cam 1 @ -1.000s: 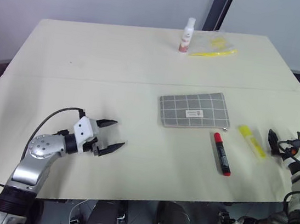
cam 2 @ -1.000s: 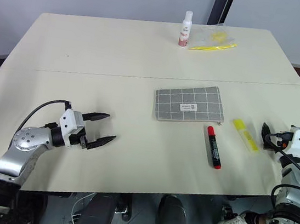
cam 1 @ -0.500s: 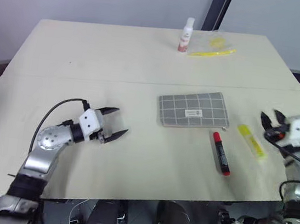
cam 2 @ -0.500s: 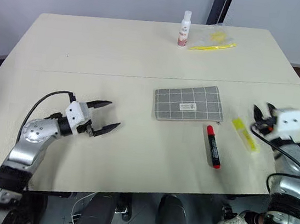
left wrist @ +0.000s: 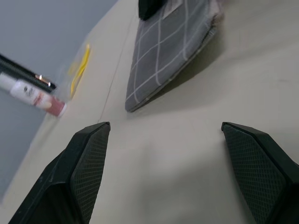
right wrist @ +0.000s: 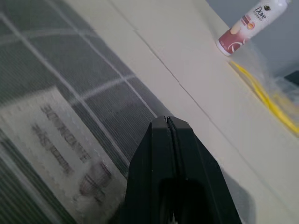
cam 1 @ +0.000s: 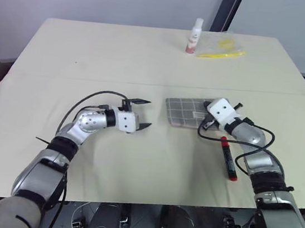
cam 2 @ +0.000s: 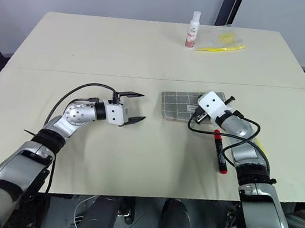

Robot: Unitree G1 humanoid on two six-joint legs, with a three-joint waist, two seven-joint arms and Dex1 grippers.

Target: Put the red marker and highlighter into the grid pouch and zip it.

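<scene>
The left gripper pinches the grid pouch by its thin zipper edge (cam 1: 173,123) next, since the grid pouch (cam 1: 182,111) lies flat and wide on the tabletop.
The grid pouch (cam 1: 182,111) lies flat at the table's middle, grey with white lines and a small white label (right wrist: 60,140). My right gripper (right wrist: 167,123) is shut with nothing between its fingers, and its tip hovers over the pouch's right half. Whether it touches the fabric I cannot tell. The red marker (cam 1: 227,157) lies on the table just in front of the pouch's right end, beside my right forearm. That arm hides most of the highlighter. My left gripper (cam 1: 148,113) stands open a short way left of the pouch (left wrist: 173,46), pointing at it.
A small spray bottle (cam 1: 194,35) stands at the table's far edge, next to a clear plastic bag (cam 1: 223,47) holding thin yellow items. A seam (cam 1: 89,79) crosses the tabletop behind the pouch. Black cables loop off both wrists.
My right gripper has swung left from beside the highlighter to over the pouch and has shut. My left gripper has moved right toward the pouch and rolled, still open. The view shifted slightly.
</scene>
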